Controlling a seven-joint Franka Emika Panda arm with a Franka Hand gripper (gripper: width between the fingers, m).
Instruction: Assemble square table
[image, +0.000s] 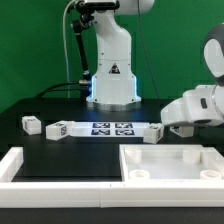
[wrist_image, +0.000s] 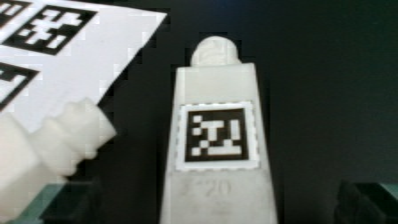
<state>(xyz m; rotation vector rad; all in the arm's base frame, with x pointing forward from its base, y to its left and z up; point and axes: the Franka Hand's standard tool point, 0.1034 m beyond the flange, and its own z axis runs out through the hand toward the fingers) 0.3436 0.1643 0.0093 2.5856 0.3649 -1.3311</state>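
My fingers are low at the black table, on both sides of the tagged leg. My gripper needs to close. Closing now would hold the leg.
The white square panel with its raised rim lies at the front on the exterior view's right. One white leg lies on the black table just behind it, and in the wrist view this tagged leg lies lengthwise between my fingers. My gripper hangs low over that leg's end. It is open, with a dark fingertip on each side and a gap to the leg. Two more legs lie at the exterior view's left.
The marker board lies between the legs, and its corner shows in the wrist view. A long white border bar runs along the front left. A chunky white part sits close beside the leg. The robot base stands behind.
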